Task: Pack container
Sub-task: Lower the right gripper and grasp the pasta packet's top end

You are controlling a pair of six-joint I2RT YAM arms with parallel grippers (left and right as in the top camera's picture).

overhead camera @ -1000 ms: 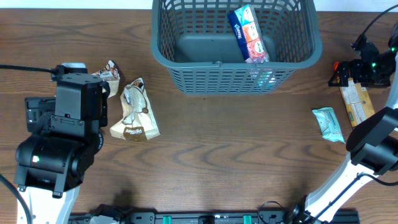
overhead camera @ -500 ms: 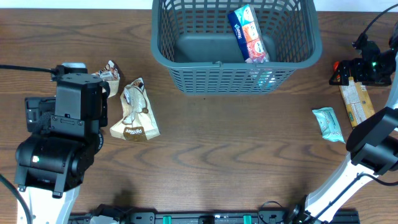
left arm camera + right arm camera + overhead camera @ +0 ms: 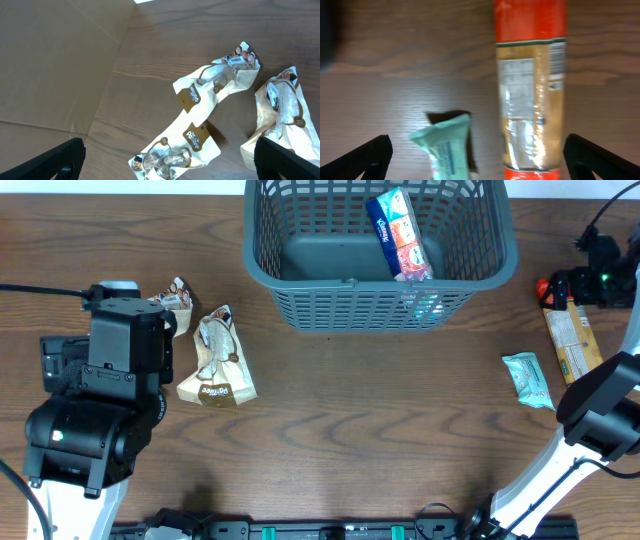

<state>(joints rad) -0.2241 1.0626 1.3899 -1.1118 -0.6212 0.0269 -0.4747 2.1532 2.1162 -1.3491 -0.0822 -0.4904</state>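
Note:
The long orange and tan packet [image 3: 572, 340] will be gripped next by my right gripper at its tan middle, across its narrow width, to pack it lengthwise into the container [image 3: 340, 308].
The container [image 3: 340, 308], a dark grey slotted basket, stands at the far middle of the table with a blue and orange packet [image 3: 400, 235] leaning inside it. My left gripper [image 3: 170, 167] hangs open above a cream and brown snack pouch [image 3: 200, 115], and a second such pouch [image 3: 280, 120] lies to its right. My right gripper [image 3: 482, 160] is open too, over a long orange and tan packet [image 3: 532, 90] and a teal packet [image 3: 445, 150]. Neither gripper holds anything.
In the overhead view the two pouches [image 3: 215, 360] lie left of the basket beside the left arm [image 3: 100, 410]. The long packet [image 3: 572, 345] and teal packet [image 3: 527, 380] lie at the right under the right wrist [image 3: 590, 285]. Cardboard [image 3: 55, 65] borders the table's left.
The right wrist has shifted slightly toward the table's far edge over the long packet. The left arm and all packets have stayed put.

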